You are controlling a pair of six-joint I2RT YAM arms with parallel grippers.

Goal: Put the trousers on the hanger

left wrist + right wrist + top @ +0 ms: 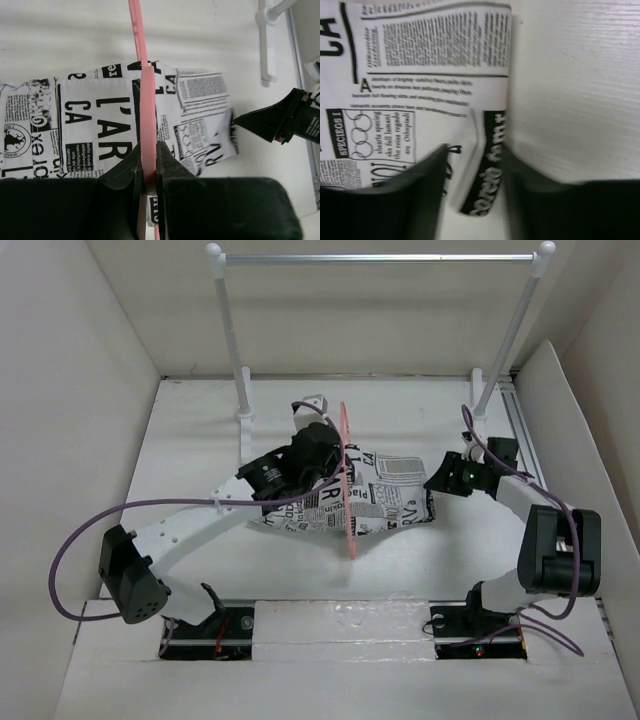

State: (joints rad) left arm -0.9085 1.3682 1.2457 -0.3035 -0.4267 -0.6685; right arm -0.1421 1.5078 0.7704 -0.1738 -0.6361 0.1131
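My right gripper is going to leave the trousers' loose dark printed corner (pixel 430 506) and take hold of the hanger (pixel 346 480). The trousers already run through the hanger, so lifting it will drape them over its lower bar.
The trousers (pixel 385 495), white with black newspaper print, lie spread nearly flat at the table's middle. The thin pink hanger (pixel 346 480) runs across them front to back, with cloth on both sides of it. My left gripper (pixel 328 468) is shut on the hanger; in the left wrist view its jaws (pixel 149 160) pinch the pink bar (pixel 146 100) above the trousers (pixel 95 125). My right gripper (pixel 433 483) is at the trousers' right edge. In the right wrist view it (pixel 475 172) stands open, with a dark printed corner of the trousers (pixel 487 170) lying loose between its fingers.
A white-and-silver rail (pixel 380 258) on two posts (pixel 232 340) stands at the back of the table. White walls close in the left, right and back sides. The right gripper (pixel 240 120) shows in the left wrist view, beside the cloth's edge.
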